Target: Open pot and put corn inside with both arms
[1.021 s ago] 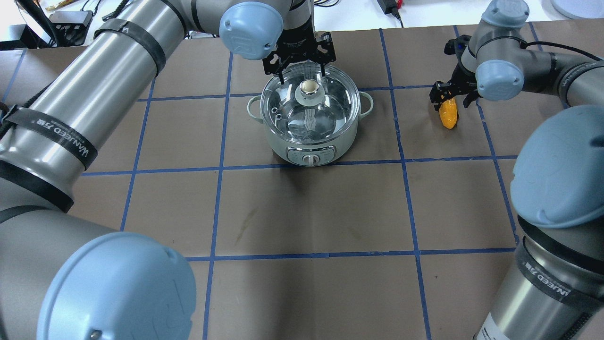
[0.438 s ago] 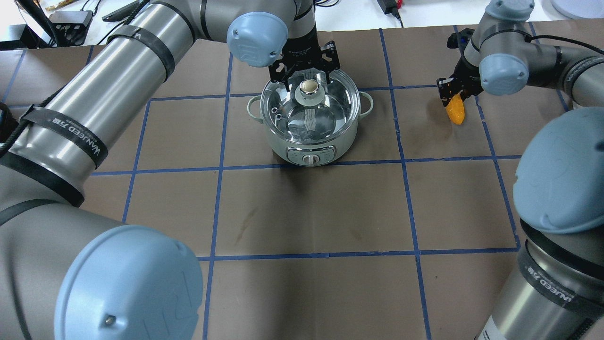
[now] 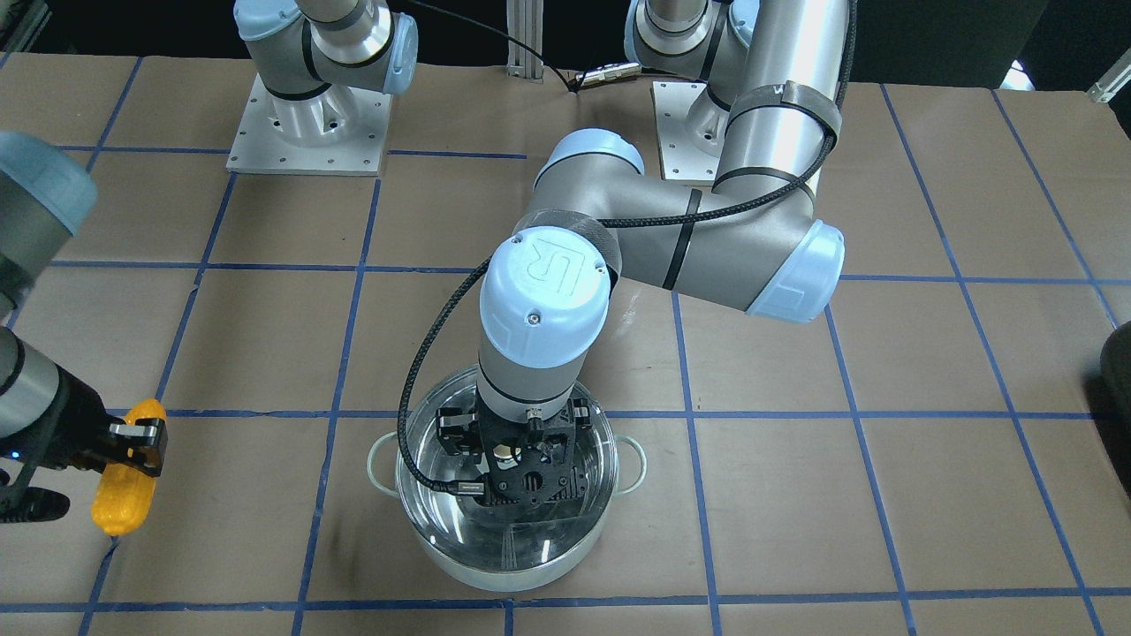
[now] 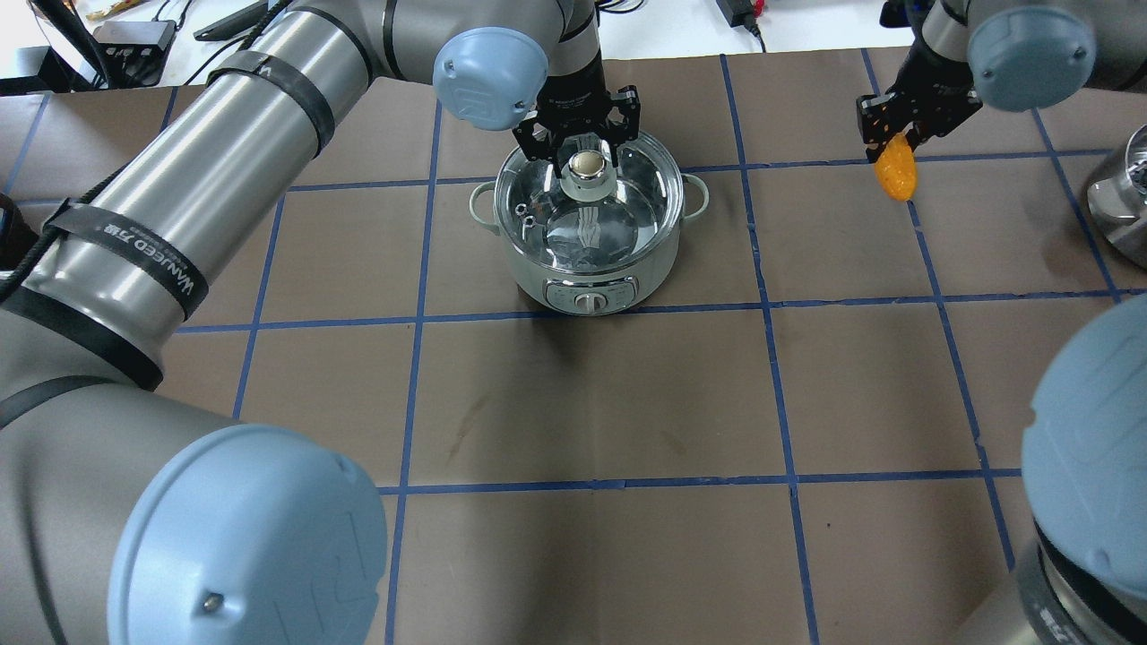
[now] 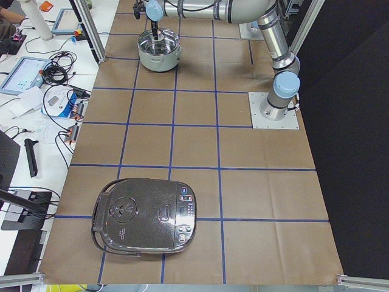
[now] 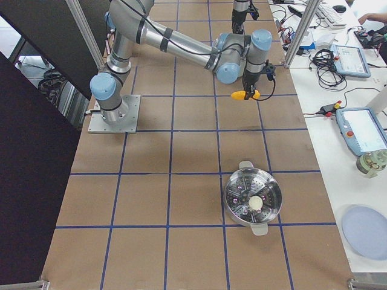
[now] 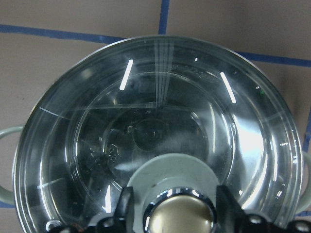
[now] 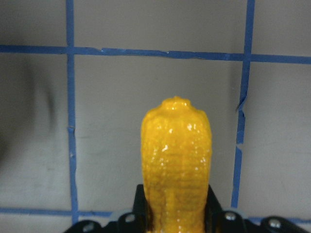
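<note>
My left gripper grabs the glass lid by its knob (image 7: 180, 216) next, to open the pot for the corn.
The mint-green pot (image 4: 587, 269) stands on the table with its clear glass lid (image 4: 627, 210) on. It also shows in the front view (image 3: 504, 574) and the exterior left view (image 5: 159, 52). My left gripper (image 4: 584, 150) is open. Its fingers (image 7: 127, 208) straddle the lid's knob (image 7: 180, 218), close on both sides. My right gripper (image 4: 896, 139) is shut on the upper end of the yellow-orange corn (image 4: 896, 172). It holds the corn above the table, well to the right of the pot. The corn also shows in the front view (image 3: 122, 490) and the right wrist view (image 8: 177, 160).
A steel steamer pot (image 6: 253, 198) stands on the robot's right end of the table and shows at the overhead view's right edge (image 4: 1120, 206). A dark rice cooker (image 5: 146, 216) sits at the left end. Cables and devices lie beyond the far edge.
My right gripper has lifted the corn off the table and carried it up and away, farther right. My left gripper has come down so its fingers flank the lid's knob.
</note>
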`<state>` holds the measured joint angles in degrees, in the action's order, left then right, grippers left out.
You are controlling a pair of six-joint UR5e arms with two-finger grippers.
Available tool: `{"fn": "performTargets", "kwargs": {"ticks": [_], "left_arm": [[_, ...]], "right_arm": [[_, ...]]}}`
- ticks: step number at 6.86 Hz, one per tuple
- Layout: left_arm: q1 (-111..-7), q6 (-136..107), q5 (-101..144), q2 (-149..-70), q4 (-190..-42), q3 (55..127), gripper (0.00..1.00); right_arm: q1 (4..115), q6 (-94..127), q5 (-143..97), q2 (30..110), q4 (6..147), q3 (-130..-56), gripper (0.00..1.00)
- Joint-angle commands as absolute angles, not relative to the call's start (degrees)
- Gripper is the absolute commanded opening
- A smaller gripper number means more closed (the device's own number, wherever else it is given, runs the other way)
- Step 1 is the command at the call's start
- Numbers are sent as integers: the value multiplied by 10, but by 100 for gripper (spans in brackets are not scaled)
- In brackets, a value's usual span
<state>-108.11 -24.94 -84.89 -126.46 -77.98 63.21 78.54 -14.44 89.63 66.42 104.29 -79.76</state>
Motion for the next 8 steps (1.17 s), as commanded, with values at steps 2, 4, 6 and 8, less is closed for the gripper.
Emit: {"fn": "performTargets", "kwargs": {"ticks": [2,4,6,8], "left_arm": [[-1081,-260,-848,-1253,-783,625,10],[-1061,-206,-852,-1201,-832,624,10],[-948,-68,-852,-1155,-884,642,10],[-863,54,-851,-1147,-876,709,8]], "right_arm": [[823,-107,896,736,947,-792,15],[878,-60,887,730,960,-787,15],[937,26,824,699,1019,-788,16],[1043,151,849,622,1147,-778,17]]}}
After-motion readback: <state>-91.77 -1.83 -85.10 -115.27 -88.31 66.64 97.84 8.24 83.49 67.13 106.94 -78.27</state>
